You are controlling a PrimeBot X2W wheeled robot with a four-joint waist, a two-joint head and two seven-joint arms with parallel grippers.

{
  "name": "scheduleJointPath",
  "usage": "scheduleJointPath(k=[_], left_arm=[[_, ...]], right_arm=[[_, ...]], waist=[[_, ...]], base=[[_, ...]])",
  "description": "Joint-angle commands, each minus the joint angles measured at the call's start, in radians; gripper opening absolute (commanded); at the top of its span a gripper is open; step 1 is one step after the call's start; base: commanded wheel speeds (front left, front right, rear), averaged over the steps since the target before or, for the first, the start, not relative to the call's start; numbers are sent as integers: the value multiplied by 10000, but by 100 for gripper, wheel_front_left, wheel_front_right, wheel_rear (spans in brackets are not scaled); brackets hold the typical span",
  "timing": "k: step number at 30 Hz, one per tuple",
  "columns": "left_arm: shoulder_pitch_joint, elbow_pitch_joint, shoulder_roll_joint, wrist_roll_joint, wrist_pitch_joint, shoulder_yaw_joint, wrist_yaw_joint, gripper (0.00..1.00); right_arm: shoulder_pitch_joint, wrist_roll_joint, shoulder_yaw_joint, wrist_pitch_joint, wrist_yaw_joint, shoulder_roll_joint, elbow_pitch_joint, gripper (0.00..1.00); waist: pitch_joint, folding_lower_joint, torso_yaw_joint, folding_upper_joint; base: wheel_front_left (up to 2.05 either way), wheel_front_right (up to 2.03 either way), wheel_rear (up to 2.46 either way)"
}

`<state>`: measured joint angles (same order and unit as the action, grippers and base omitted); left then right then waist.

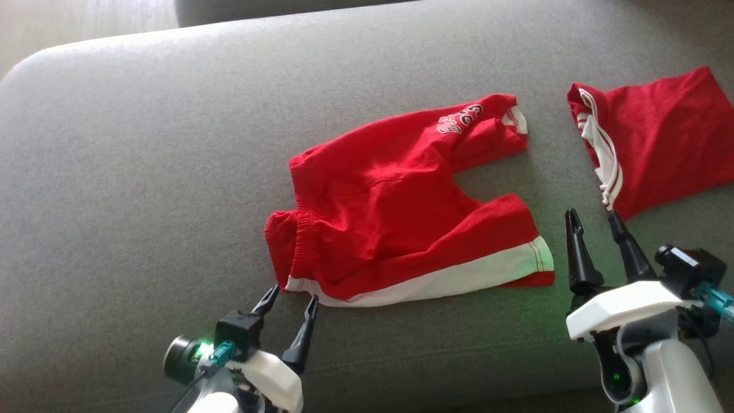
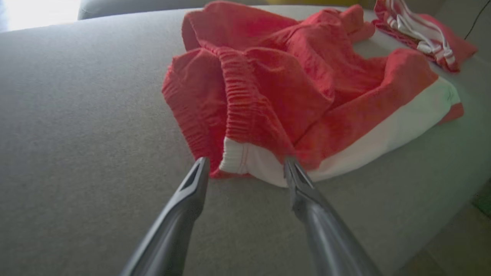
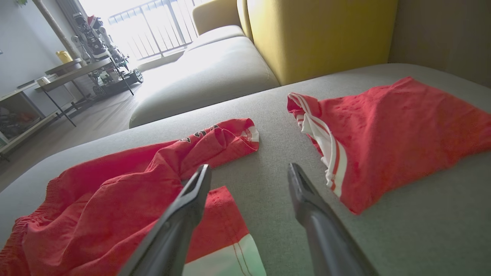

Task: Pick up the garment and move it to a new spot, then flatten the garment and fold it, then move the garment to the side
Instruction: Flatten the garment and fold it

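Observation:
My left gripper should grab the white waistband corner (image 1: 297, 284) of the shorts next, because its gathered edge (image 1: 303, 241) stands up while the legs of the shorts lie loose.
The garment (image 1: 401, 212) is a pair of red shorts with white side trim. It lies rumpled and mostly spread out in the middle of the grey cushion (image 1: 143, 172). My left gripper (image 1: 293, 293) stands open at the near left corner of the shorts. In the left wrist view its fingertips (image 2: 246, 161) straddle the white waistband corner of the garment (image 2: 307, 88), and nothing is pinched. To the right of the shorts' leg hem, my right gripper (image 1: 592, 213) is open and empty above bare cushion. The right wrist view has that gripper (image 3: 249, 168) between the shorts (image 3: 115, 199) and another red piece.
A second red garment with white stripes (image 1: 659, 137) lies folded at the far right of the cushion, close to my right fingertips (image 3: 395, 130). The cushion's rounded edge runs along the left and back. A yellow sofa (image 3: 318, 34) and grey seats stand beyond.

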<state>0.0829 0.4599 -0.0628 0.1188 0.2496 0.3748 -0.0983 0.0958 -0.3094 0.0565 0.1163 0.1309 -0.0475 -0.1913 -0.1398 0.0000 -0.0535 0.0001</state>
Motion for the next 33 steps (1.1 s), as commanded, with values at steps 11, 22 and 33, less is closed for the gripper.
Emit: scheduleJointPath(k=[11, 22, 33], left_arm=[[1009, 719, -112, -141, 122, -371, 204, 100], [1064, 629, -122, 85, 122, -127, -88, 0], [814, -142, -73, 373, 122, -360, -76, 0]], right_arm=[[292, -201, -218, 301, -2, -29, -214, 100], [377, -234, -394, 98, -2, -28, -954, 100], [674, 109, -759, -146, -2, -28, -2124, 100]], waist=[[-105, 0, -327, -1], [-120, 0, -115, -1], [-38, 0, 541, -1]], base=[[0, 0, 0], [0, 0, 0], [0, 0, 0]])
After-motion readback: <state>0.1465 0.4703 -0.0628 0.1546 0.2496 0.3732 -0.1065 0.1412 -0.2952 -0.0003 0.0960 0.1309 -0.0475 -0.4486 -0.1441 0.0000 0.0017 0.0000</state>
